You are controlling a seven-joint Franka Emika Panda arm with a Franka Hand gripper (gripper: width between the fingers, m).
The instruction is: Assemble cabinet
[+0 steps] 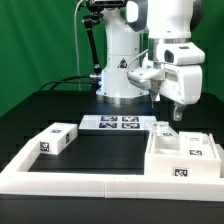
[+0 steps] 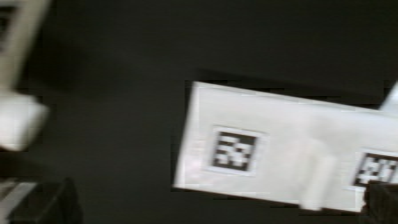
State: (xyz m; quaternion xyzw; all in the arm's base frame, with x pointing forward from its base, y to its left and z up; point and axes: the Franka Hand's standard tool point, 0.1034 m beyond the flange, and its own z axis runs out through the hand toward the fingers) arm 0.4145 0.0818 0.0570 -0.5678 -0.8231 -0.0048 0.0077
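My gripper needs to go lower first and then close on the white tagged part. My fingers are high above the part, so they would miss it if they closed now.
The cabinet's parts lie on the black table. The larger hollow white box shell [image 1: 186, 157] with tags stands at the exterior view's right. A small white block [image 1: 162, 128] lies just behind it, and another tagged white block [image 1: 55, 140] lies at the left. My gripper [image 1: 178, 114] hangs above the shell's far side, apart from it. In the wrist view a white tagged part [image 2: 285, 150] lies below my gripper [image 2: 205, 206]. Its dark fingers [image 2: 29, 200] stand wide apart at the picture's edges, with nothing held between them. The wrist view is blurred.
The marker board [image 1: 110, 123] lies flat at the back middle in front of the robot base [image 1: 120, 75]. A long low white border rail [image 1: 90, 182] runs along the front and left. A blurred white piece [image 2: 18, 120] shows at the wrist view's edge.
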